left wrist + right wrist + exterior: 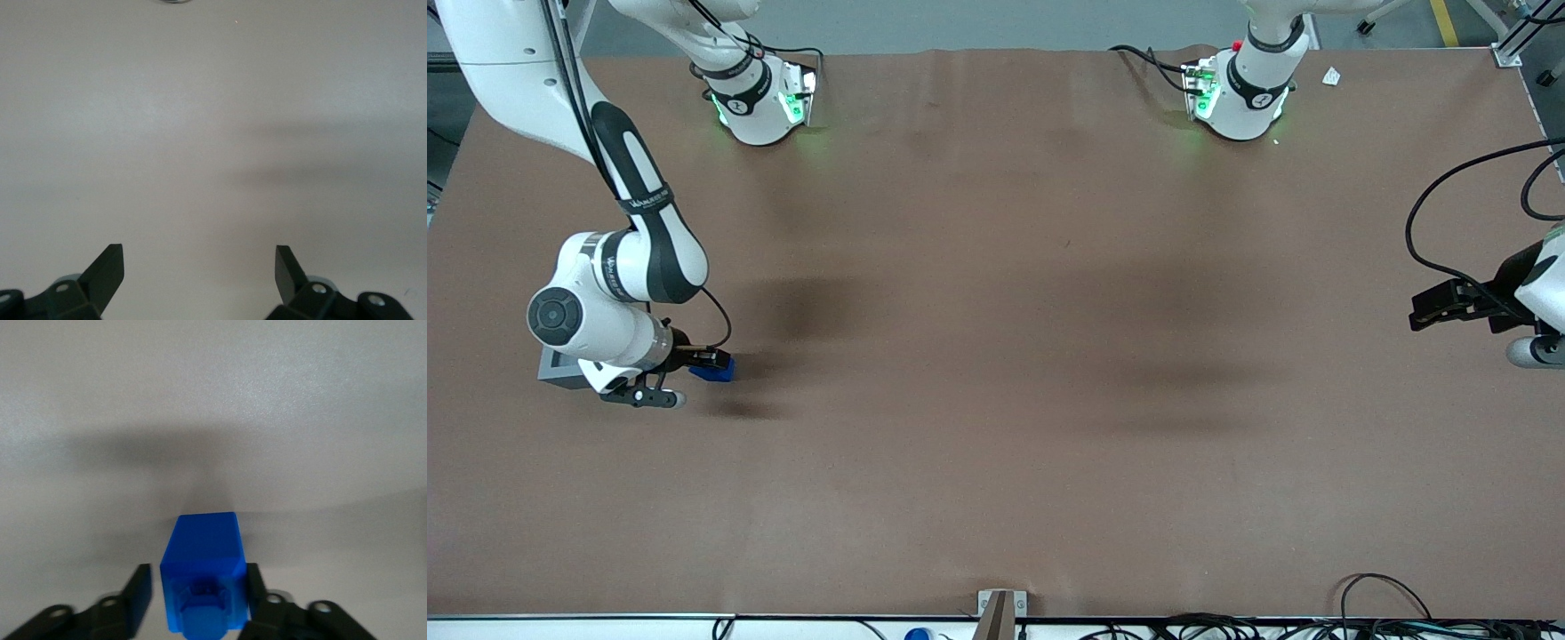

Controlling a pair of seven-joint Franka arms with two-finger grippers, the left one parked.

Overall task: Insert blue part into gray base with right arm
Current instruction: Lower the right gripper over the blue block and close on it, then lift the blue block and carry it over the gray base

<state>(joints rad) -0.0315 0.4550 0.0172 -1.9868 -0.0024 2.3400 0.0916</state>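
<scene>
My right gripper will next grab the blue part by its stub end (205,607), and then the part can go into the gray base.
The blue part (718,370) lies on the brown table at the working arm's end. In the right wrist view the blue part (203,547) sits between the jaws with its stub end toward the camera. My right gripper (710,361) is low over it and open. The gripper (197,570) straddles the part, with a small gap at one finger (137,593) and the other finger close against the block. The gray base (559,366) stands beside the wrist, farther toward the working arm's end of the table, and is partly hidden by the arm (618,267).
The brown table (996,400) stretches wide toward the parked arm's end. Two arm bases (760,98) stand at the edge farthest from the front camera. A small post (996,613) and cables sit at the nearest edge.
</scene>
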